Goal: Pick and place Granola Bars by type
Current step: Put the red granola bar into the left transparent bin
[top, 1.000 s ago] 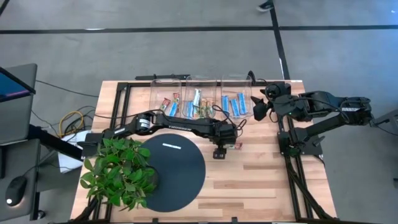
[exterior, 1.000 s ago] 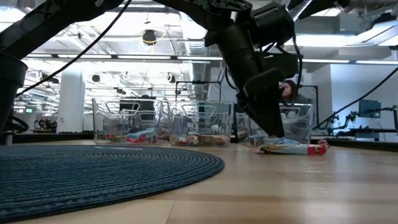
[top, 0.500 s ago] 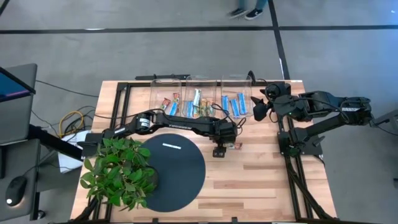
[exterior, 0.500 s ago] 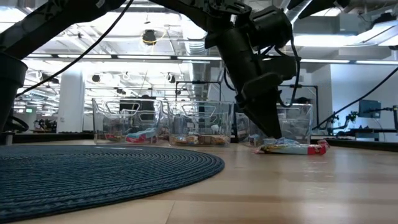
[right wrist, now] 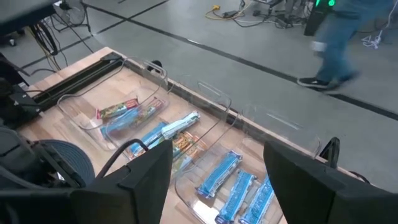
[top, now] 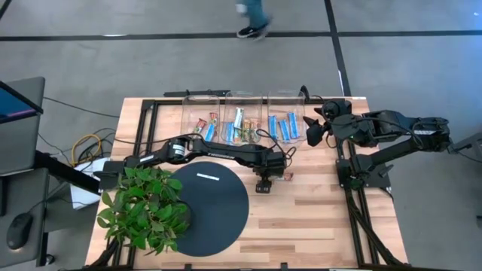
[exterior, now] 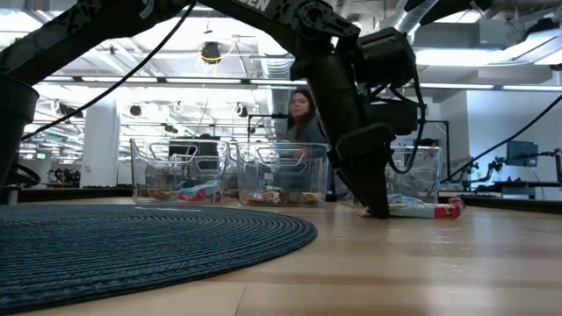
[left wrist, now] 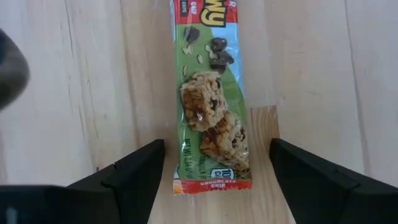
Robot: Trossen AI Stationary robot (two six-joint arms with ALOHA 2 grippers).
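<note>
My left gripper's fingers reach down either side of the bar's near end, low over the wood, so it is time to close and catch the bar.
A green-wrapped granola bar lies flat on the bare wood right of the mat, also seen in the high view and the low view. My left gripper is open and points steeply down, one finger on each side of the bar's near end, with wood showing between fingers and wrapper. In the high view my left gripper is at mid-table. My right gripper waits open and raised at the far right; in its own view nothing is between its fingers. More bars lie in three clear bins.
Three clear bins stand in a row at the far edge, holding red and blue, green-tan, and blue bars. A dark round mat with a white strip and a leafy plant fill the near left. A person walks beyond the table.
My left gripper has sunk toward the table, still open, until its fingertips stand low at the granola bar's end. The bar has not moved.
</note>
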